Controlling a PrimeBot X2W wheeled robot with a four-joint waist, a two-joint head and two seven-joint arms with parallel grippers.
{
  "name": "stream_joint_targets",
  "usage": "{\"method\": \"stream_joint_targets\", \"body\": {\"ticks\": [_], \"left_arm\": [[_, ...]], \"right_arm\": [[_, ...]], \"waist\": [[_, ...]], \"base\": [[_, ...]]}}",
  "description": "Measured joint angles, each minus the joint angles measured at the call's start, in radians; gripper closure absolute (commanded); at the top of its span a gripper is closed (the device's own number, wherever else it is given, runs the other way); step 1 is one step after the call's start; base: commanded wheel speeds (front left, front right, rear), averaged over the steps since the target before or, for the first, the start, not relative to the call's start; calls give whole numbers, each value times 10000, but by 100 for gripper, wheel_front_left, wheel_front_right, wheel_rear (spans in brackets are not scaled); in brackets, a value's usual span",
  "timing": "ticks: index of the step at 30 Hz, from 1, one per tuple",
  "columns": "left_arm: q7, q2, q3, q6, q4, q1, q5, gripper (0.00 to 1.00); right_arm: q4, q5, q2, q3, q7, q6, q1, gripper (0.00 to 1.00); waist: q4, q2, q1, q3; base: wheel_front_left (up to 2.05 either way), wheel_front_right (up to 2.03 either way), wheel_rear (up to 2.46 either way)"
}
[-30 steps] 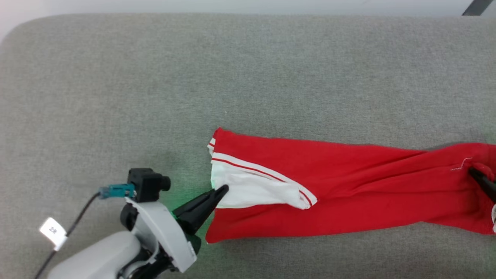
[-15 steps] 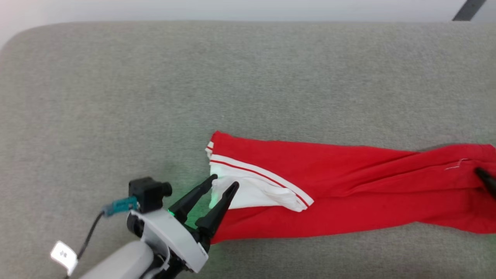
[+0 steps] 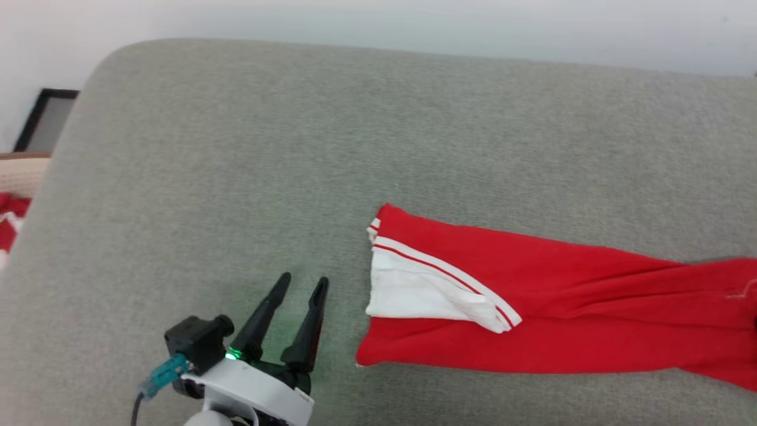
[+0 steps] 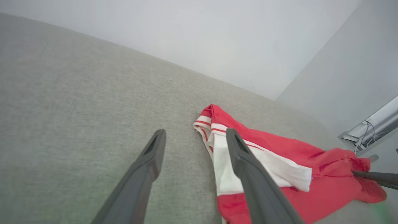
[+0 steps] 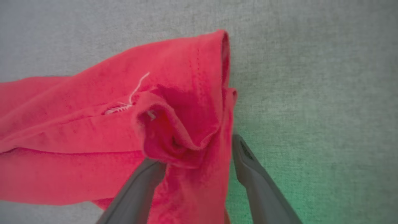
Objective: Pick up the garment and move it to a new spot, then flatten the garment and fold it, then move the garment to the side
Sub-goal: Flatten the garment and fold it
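The right gripper grabs the red garment (image 5: 74, 134) by its bunched end (image 5: 196, 156) next, to fold the garment.
The garment (image 3: 562, 296) lies on the grey cushion as a long red strip running off the right side of the head view. Its white sleeve (image 3: 420, 290) with striped trim is folded on top at the left end. My left gripper (image 3: 303, 278) stands open just left of that end, clear of the cloth; the left wrist view shows the garment (image 4: 326, 183) behind the gripper's (image 4: 195, 132) right finger. My right gripper (image 5: 196, 149) is open at the other end, where a bunched fold of the garment (image 5: 77, 124) lies loosely between its fingers and covers the left fingertip.
The grey cushion (image 3: 236, 148) spreads wide to the left and back, with a rounded far-left corner. Beyond its left edge sit a dark frame (image 3: 44, 115) and some red-and-white cloth (image 3: 9, 219). A metal rail with wires (image 4: 373, 124) runs along the wall.
Both grippers have opened and let go of the garment. My left gripper has drawn back off the white sleeve. The camera has turned, shifting the whole picture to the right.
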Motion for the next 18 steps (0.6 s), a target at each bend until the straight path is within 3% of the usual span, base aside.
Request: {"method": "stream_joint_targets", "body": {"ticks": [8,14,15,16,17,18], "left_arm": [[-2,-796,1931,-12,-123,502,3603,0],[0,-1331,2894,-61,-341,819,5024,0],[-2,-1409,2995,-86,-351,856,5158,0],[0,-1461,3041,-109,-351,889,5241,0],[0,-1507,3101,-130,-399,914,5356,0],[0,-1557,3187,-159,-454,917,5484,0]], "right_arm": [[364,-311,512,-130,878,-2,-251,0],[727,-974,1030,-35,1218,-2,-825,0],[811,-1032,1126,-48,1221,-2,-927,54],[874,-1118,1206,-52,1223,-2,-1028,78],[909,-1214,1271,-65,1212,0,-1106,95],[988,-1302,1348,-140,1074,0,-1182,100]], "waist": [[409,0,0,-328],[285,0,0,-378],[250,0,0,-367],[215,0,0,-353],[179,0,0,-336],[142,0,0,-317]], "base": [[0,0,0],[0,0,0],[0,0,0],[0,0,0],[0,0,0],[0,0,0]]}}
